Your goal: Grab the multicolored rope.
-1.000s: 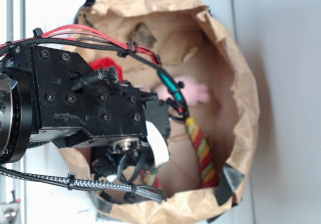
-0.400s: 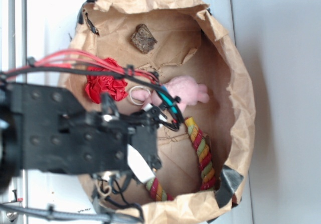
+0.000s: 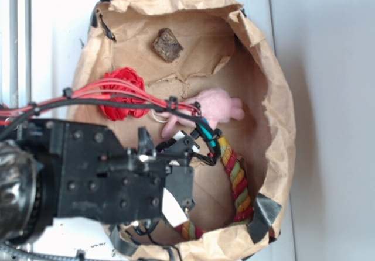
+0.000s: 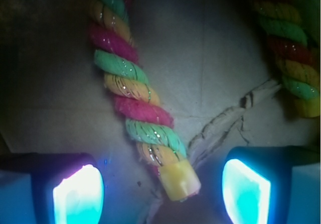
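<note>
My gripper should next pinch the multicolored rope near its yellow-capped end (image 4: 163, 146) to take the rope out of the brown paper bag.
The multicolored rope (image 3: 235, 176), twisted in red, yellow and green, lies in a U on the floor of the brown paper bag (image 3: 280, 120). One limb shows at the right, and a short piece of the other limb shows near the bag's front edge. In the wrist view one rope limb (image 4: 134, 97) runs down the middle and ends in a yellow cap between my two glowing fingertips (image 4: 245, 190). The other limb (image 4: 288, 53) is at the upper right. My gripper (image 4: 161, 193) is open, straddling that yellow end without touching it. In the exterior view the arm hides the fingers.
A pink plush toy (image 3: 215, 107) lies mid-bag, a red paper rosette (image 3: 123, 93) to its left, and a brown lump (image 3: 167, 43) near the back. The bag's crumpled walls rise all round. The black arm with red cables (image 3: 117, 91) covers the bag's lower left.
The arm has shifted downward in the exterior view and in over the bag floor, uncovering more of the rosette. The rope has not moved.
</note>
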You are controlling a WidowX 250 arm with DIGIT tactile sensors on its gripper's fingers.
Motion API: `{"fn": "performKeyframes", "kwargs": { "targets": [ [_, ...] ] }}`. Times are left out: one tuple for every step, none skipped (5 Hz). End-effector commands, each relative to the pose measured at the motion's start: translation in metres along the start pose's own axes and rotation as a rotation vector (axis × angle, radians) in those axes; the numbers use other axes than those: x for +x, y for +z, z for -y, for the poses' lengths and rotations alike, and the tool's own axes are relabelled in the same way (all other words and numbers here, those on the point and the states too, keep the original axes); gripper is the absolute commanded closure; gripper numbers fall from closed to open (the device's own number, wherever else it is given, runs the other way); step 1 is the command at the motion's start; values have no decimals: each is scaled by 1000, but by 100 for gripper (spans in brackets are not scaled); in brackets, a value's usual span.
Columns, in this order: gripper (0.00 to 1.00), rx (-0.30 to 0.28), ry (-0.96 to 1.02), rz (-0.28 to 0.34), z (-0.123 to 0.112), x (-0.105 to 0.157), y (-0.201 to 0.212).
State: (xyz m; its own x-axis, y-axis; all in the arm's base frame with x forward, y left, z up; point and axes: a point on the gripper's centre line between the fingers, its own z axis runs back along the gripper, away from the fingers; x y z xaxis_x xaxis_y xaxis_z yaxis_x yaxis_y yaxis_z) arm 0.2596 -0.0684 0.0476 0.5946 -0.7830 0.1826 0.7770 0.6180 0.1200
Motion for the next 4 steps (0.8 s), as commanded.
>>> {"fn": "performKeyframes", "kwargs": {
  "targets": [
    [0, 23, -26, 34, 2, 14, 9],
    [0, 23, -26, 34, 2, 14, 9],
    [0, 23, -26, 34, 2, 14, 9],
    [0, 20, -33, 59, -8, 20, -4]
  ]
}}
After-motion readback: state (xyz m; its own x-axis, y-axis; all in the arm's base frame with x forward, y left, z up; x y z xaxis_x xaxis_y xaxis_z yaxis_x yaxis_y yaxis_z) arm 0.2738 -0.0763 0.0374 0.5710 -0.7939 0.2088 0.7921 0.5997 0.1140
